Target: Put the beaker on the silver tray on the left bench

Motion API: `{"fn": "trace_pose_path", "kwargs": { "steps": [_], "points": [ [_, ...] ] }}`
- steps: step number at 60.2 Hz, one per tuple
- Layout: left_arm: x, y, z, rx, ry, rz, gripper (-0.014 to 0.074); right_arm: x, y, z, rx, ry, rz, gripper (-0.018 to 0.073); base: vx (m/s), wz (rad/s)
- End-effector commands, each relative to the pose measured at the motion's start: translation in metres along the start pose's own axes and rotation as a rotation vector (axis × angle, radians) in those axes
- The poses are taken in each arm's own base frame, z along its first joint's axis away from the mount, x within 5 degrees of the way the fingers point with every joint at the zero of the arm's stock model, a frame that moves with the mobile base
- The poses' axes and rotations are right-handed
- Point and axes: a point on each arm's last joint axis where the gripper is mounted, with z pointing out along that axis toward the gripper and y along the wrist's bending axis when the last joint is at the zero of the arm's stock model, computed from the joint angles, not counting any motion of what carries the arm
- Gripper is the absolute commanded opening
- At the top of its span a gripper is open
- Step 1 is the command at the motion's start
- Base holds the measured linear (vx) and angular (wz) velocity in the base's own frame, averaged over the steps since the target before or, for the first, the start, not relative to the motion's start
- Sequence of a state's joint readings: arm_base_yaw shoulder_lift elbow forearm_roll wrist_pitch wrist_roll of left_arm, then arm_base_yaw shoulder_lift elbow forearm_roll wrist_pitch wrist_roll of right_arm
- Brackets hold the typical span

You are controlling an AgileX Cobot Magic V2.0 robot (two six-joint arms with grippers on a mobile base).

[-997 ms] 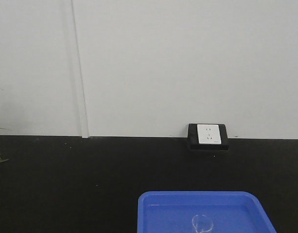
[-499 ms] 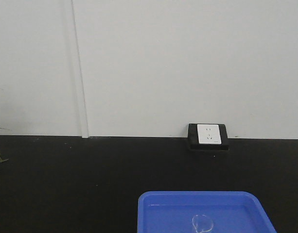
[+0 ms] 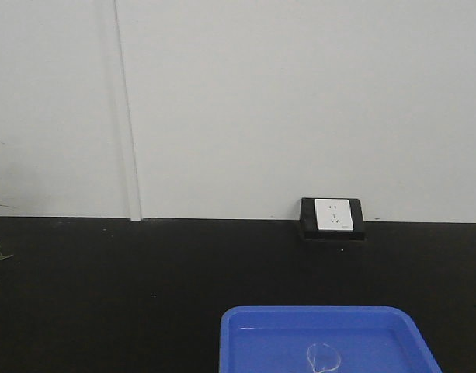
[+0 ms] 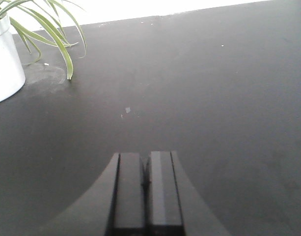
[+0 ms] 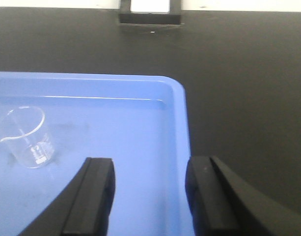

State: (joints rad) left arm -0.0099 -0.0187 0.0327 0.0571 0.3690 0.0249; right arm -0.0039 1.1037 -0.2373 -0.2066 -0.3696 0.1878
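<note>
Next, my right gripper grabs the beaker by its glass side (image 3: pixel 324 358) to carry the beaker from the blue tray to the silver tray.
A small clear glass beaker (image 5: pixel 25 138) with a spout stands upright in a blue plastic tray (image 5: pixel 176 113); it also shows at the bottom of the front view (image 3: pixel 323 358). My right gripper (image 5: pixel 149 172) is open and empty over the right part of that tray, with the beaker apart from it to the left. My left gripper (image 4: pixel 146 160) is shut and empty over bare black worktop (image 4: pixel 214 88). The silver tray and the left bench are out of view.
The blue tray (image 3: pixel 245 326) sits on a black worktop (image 3: pixel 105 287) with a white wall socket (image 3: pixel 333 216) at the back wall. A green plant in a white pot (image 4: pixel 4 61) stands at the far left of the left wrist view.
</note>
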Motion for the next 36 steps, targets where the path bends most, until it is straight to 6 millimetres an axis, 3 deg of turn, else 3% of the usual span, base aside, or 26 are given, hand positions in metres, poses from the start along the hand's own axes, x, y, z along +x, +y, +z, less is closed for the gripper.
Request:
{"fn": "trace_pose_path", "kwargs": {
  "steps": [1, 8, 17, 26, 36],
  "points": [
    [-0.001, -0.001, 0.002, 0.005, -0.069, -0.003, 0.0001, -0.015, 0.008, 0.014, -0.091, -0.132, -0.094, 0.0424, 0.00, 0.00],
    [-0.001, -0.001, 0.002, 0.005, -0.069, -0.003, 0.0001, -0.008, 0.020, 0.028, -0.226, -0.173, -0.190, 0.0428, 0.00, 0.00],
    [-0.001, -0.001, 0.002, 0.005, -0.069, -0.003, 0.0001, 0.003, 0.028, 0.045, -0.342, -0.229, -0.170, 0.0480, 0.00, 0.00],
    [-0.001, -0.001, 0.002, 0.005, -0.069, -0.003, 0.0001, 0.019, 0.031, 0.067, -0.395, -0.159, -0.158, 0.0574, 0.00, 0.00],
    [-0.001, -0.001, 0.002, 0.005, -0.069, -0.003, 0.0001, 0.022, 0.035, 0.092, -0.471, -0.131, -0.207, 0.0625, 0.00, 0.00]
  ]
}}
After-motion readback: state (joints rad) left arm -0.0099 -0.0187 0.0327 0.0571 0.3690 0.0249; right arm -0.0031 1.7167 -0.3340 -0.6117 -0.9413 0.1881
